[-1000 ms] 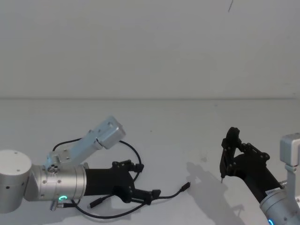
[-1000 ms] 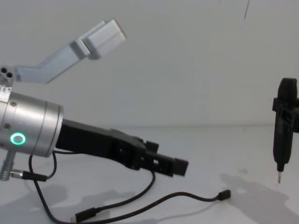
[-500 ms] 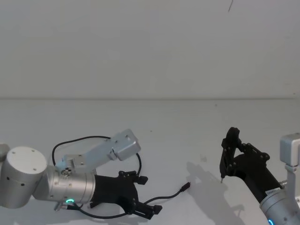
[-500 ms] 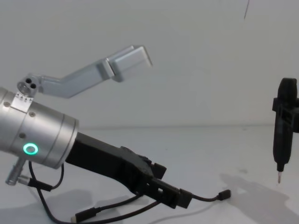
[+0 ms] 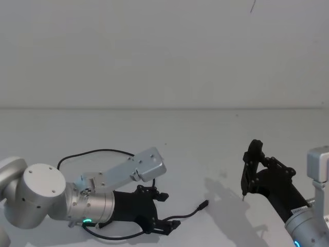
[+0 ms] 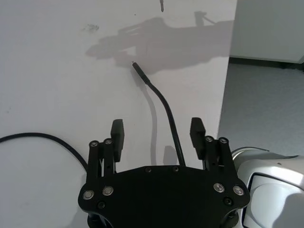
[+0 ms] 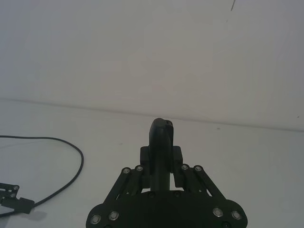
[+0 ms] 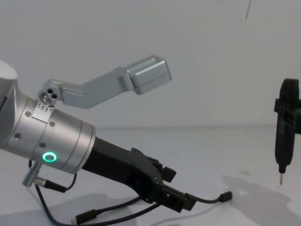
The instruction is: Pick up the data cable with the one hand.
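Observation:
My left gripper is going to grab the raised part of the cable behind the plug (image 8: 203, 200) next, because the cable's plug end arches up off the table while the rest lies slack.
The data cable (image 5: 191, 210) is a thin black lead lying on the white table (image 5: 216, 134). It loops behind my left arm and ends in a small plug (image 5: 204, 205) toward the middle. My left gripper (image 5: 168, 211), long and flat on a silver cylinder with a green ring, sits low over the table. In the left wrist view the left gripper (image 6: 157, 134) is open, and the cable (image 6: 164, 102) runs out between its two fingers, closer to one of them. My right gripper (image 5: 251, 163) hangs at the right, shut on a slim upright black tool (image 8: 286, 123) with a thin metal tip.
The table's near edge, with grey floor (image 6: 266, 109) beyond it, lies close beside the left gripper in the left wrist view. A plain white wall (image 5: 164, 51) rises behind the table. Bare tabletop separates the cable's plug (image 8: 226, 196) from the tool.
My left arm has swung forward and down, bringing its open gripper from above the cable to low over it. The cable and the right arm have stayed put.

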